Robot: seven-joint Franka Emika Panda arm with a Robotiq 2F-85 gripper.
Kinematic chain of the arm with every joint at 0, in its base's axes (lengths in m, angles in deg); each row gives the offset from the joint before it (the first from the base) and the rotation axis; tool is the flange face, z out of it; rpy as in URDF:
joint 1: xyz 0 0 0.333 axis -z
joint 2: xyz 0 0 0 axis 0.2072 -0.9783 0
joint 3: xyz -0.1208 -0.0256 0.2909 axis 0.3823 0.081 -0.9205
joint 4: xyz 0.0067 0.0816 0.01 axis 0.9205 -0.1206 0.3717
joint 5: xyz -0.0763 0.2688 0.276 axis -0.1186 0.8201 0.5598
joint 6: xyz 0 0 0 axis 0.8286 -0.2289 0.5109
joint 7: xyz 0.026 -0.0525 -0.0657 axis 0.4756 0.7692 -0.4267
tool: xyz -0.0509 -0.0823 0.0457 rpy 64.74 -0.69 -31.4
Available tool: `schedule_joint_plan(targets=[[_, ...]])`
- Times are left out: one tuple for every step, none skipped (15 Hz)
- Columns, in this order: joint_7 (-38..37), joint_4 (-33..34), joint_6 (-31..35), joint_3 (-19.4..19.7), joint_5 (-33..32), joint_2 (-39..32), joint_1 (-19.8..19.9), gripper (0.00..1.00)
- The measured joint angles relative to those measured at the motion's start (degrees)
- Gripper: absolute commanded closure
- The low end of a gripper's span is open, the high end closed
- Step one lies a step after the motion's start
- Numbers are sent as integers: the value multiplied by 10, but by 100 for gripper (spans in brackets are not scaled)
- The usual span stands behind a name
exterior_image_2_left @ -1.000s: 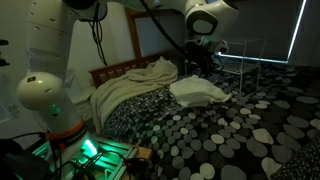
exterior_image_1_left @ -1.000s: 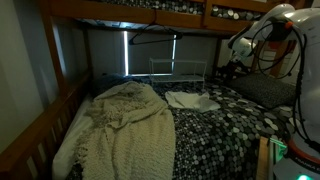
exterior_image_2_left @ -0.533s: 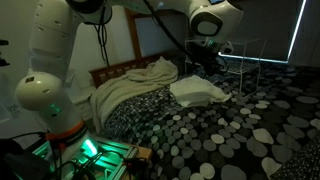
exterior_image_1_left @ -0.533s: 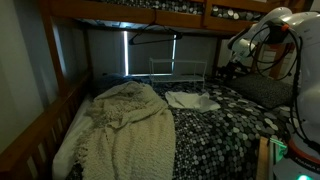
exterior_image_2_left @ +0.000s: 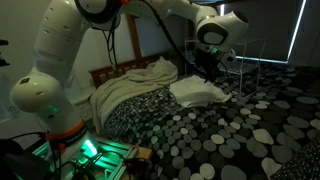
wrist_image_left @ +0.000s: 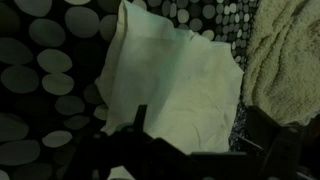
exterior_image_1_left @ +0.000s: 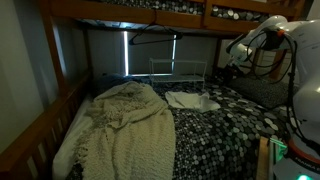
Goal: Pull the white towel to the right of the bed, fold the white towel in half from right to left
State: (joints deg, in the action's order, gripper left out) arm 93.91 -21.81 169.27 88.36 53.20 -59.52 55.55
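My gripper grabs the edge farthest from the cream blanket next, to pull the white towel (exterior_image_1_left: 190, 100) across the bed and fold it in half.
The white towel (exterior_image_1_left: 190, 100) lies rumpled on the bed's black-and-white pebble cover (exterior_image_1_left: 225, 130), just beside the cream knitted blanket (exterior_image_1_left: 125, 125). It also shows in an exterior view (exterior_image_2_left: 198, 90) and fills the middle of the wrist view (wrist_image_left: 170, 80). My gripper (exterior_image_1_left: 225, 72) hangs above the towel's far side, apart from it, in both exterior views (exterior_image_2_left: 215, 68). In the wrist view its two dark fingers (wrist_image_left: 205, 140) stand spread with nothing between them but the towel below.
The cream blanket (exterior_image_2_left: 135, 88) covers one side of the bed and lies at the edge of the wrist view (wrist_image_left: 285, 60). The wooden bed frame (exterior_image_1_left: 40, 125) and upper bunk (exterior_image_1_left: 150, 12) bound the space. A wire rack (exterior_image_1_left: 178, 70) stands behind the towel.
The arm has shifted a little sideways over the towel. The towel and blanket have not moved.
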Motion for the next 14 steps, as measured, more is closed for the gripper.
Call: schedule_joint_plan(targets=[[-12, 19, 0, -12, 5, -24, 14, 0], [-26, 38, -2, -23, 10, -49, 28, 0], [-37, 56, -4, -35, 13, -73, 42, 0], [-48, 73, -5, -47, 15, -97, 55, 0], [-56, 89, -5, -59, 18, -119, 66, 0], [-63, 106, -5, -71, 19, -140, 77, 0], [-71, 123, -5, -81, 20, -159, 85, 0], [-80, 140, -5, -89, 20, -178, 93, 0], [-88, 157, -5, -97, 20, -196, 98, 0], [-97, 173, -5, -102, 20, -211, 103, 0], [-106, 188, -5, -107, 20, -226, 107, 0], [-116, 203, -5, -112, 20, -238, 110, 0], [-126, 217, -5, -117, 20, -250, 113, 0], [-135, 230, -5, -121, 19, -261, 115, 0]])
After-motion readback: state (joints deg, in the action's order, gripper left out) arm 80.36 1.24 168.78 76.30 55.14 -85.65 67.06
